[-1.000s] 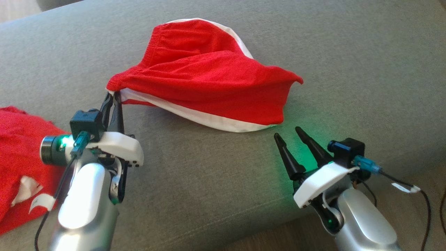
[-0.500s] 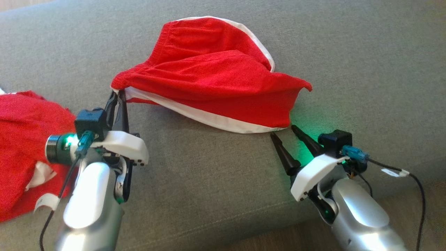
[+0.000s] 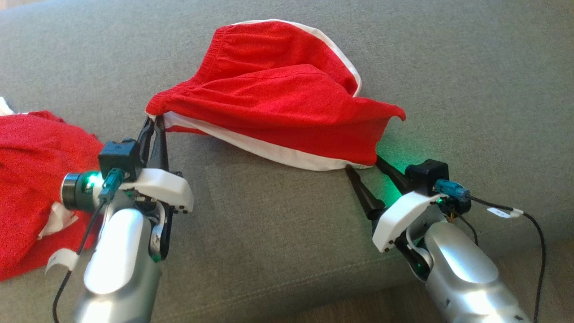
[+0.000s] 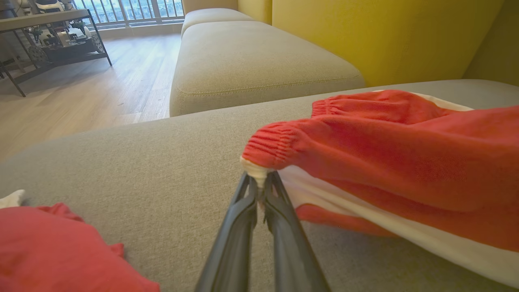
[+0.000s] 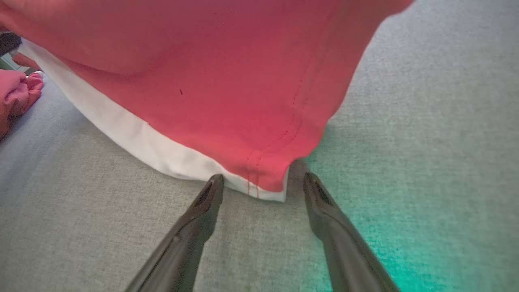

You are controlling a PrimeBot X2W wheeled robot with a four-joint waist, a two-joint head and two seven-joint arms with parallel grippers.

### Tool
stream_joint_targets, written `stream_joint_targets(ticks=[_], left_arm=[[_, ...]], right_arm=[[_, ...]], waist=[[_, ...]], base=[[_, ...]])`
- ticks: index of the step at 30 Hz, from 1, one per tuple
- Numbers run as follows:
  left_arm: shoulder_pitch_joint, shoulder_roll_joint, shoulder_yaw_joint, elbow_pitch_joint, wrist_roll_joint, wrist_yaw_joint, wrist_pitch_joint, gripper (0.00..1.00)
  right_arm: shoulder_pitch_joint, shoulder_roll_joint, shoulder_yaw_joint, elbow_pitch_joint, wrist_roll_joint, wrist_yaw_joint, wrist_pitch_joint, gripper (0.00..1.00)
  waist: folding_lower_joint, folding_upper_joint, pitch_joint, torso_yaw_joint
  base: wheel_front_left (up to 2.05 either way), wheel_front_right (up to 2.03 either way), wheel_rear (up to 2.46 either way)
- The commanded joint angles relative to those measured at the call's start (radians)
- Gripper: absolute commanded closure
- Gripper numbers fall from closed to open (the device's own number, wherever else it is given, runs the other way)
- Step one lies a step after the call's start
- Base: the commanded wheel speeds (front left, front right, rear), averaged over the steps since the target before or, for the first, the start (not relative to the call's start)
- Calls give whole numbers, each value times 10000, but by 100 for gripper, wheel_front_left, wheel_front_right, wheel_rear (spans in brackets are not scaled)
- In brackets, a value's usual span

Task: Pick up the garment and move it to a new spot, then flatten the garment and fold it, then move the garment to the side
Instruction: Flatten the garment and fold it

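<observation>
My right gripper grabs the shorts by their striped hem corner (image 3: 366, 161) next, to flatten and fold the red shorts (image 3: 274, 91).
The garment (image 3: 278, 98) is a pair of red shorts with white side stripes, lying partly lifted on the grey sofa seat (image 3: 471, 67). My left gripper (image 3: 153, 121) is shut on its waistband corner (image 4: 259, 172), holding that corner off the cushion. My right gripper (image 3: 364, 162) stands open at the garment's lower right hem corner (image 5: 267, 182), one finger (image 5: 211, 194) on each side of it, tips just at the cloth edge. The garment (image 5: 202, 73) hangs close over those fingers.
A second red cloth (image 3: 31, 179) with white tags lies at the left of the seat. The sofa's front edge (image 3: 291, 287) runs just before both arms. Another grey cushion (image 4: 251, 61), a yellow backrest (image 4: 385, 32) and wooden floor (image 4: 81, 93) lie beyond.
My right gripper has moved forward from short of the hem until its open fingers straddle the hem corner. The left grip is unchanged. The head camera shifted slightly.
</observation>
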Motion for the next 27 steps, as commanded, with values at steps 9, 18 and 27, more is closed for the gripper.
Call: stream_joint_targets(ticks=[9,18,27], left_arm=[[-197,125,505,-238,124,-87,-53,100],[114,102,527,-157,-154,-557,-53,100],[412,40,563,-923,-1307,-1536,492,100]], right_arm=[[-86,55,473,110,-60,-4,-61,100],[278,-324,486,-791,-29,-4,-62,100],[513,-1444,-447,-3497,316,-4,101,100]], waist=[[0,0,-136,110],[0,0,-770,107],[0,0,-1714,201]], base=[[0,0,0],[0,0,0],[0,0,0]])
